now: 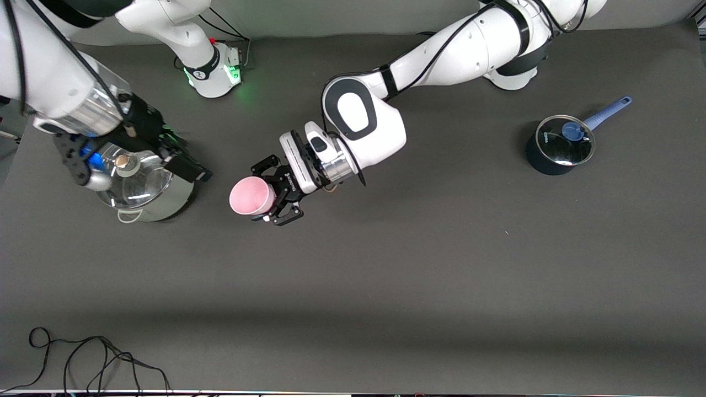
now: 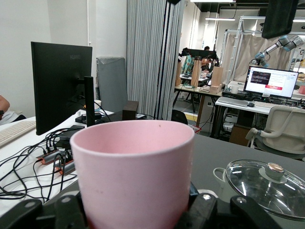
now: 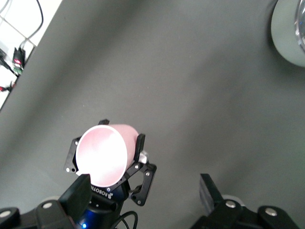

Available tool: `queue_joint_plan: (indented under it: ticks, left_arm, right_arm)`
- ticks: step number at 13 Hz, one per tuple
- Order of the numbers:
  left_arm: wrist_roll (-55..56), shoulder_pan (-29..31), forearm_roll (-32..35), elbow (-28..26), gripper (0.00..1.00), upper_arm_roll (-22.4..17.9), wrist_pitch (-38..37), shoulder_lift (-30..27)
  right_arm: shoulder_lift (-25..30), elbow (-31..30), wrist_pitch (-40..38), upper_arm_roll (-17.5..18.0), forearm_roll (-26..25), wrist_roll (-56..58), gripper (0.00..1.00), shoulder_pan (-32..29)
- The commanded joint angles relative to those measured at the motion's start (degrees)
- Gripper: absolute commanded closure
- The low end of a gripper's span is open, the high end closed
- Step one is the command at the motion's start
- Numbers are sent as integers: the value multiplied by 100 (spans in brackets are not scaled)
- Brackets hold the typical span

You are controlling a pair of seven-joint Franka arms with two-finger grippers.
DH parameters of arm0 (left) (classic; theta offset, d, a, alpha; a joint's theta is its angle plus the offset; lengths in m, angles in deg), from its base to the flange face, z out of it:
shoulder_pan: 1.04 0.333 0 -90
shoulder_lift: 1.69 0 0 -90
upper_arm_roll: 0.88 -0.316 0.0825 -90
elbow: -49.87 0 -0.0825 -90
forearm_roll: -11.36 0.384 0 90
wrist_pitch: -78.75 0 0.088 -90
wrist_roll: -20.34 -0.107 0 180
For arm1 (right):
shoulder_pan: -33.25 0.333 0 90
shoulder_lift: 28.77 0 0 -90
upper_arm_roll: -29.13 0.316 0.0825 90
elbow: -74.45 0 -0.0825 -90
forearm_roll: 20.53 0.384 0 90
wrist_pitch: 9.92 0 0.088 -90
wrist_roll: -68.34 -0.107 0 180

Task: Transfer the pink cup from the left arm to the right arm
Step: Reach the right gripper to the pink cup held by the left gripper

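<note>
I should take the pink cup over from my left gripper, so next I should grab the cup with my right gripper by its rim (image 1: 232, 196) (image 3: 101, 126).
The pink cup (image 1: 251, 196) is held by my left gripper (image 1: 270, 192), which is shut on its sides over the middle of the table. The cup is upright, its open mouth facing up. In the left wrist view the cup (image 2: 136, 171) fills the space between the black fingers (image 2: 205, 210). My right gripper (image 1: 135, 165) is open and empty over the steel pot, apart from the cup. The right wrist view looks into the cup's mouth (image 3: 102, 152), with the left gripper (image 3: 107, 148) clamped round it.
A steel pot with a glass lid (image 1: 146, 190) stands under the right gripper and shows in the left wrist view (image 2: 267, 186). A dark blue saucepan with a lid (image 1: 560, 146) stands toward the left arm's end. A black cable (image 1: 99, 358) lies at the table's near edge.
</note>
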Motion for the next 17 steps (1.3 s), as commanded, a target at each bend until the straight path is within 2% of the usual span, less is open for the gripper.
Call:
queue_joint_plan:
  ticks: [1,8,13,17]
  left_arm:
    - [57,-134,-72,150,100,-96,106,-19]
    - [57,-134,-72,150,100,-88,106,-28]
    - [66,-134,-72,150,100,-88,106,-28]
    - [75,-134,-72,150,100,-88,106,-19]
  right_arm:
    - [-310,337,-175,-49,161,-198,0,166]
    - [-750,249,-87,-75,548,-322,0,105]
    - [-961,284,27,-67,531,-339,3,148]
    - [-962,311,27,-58,522,-366,41,149]
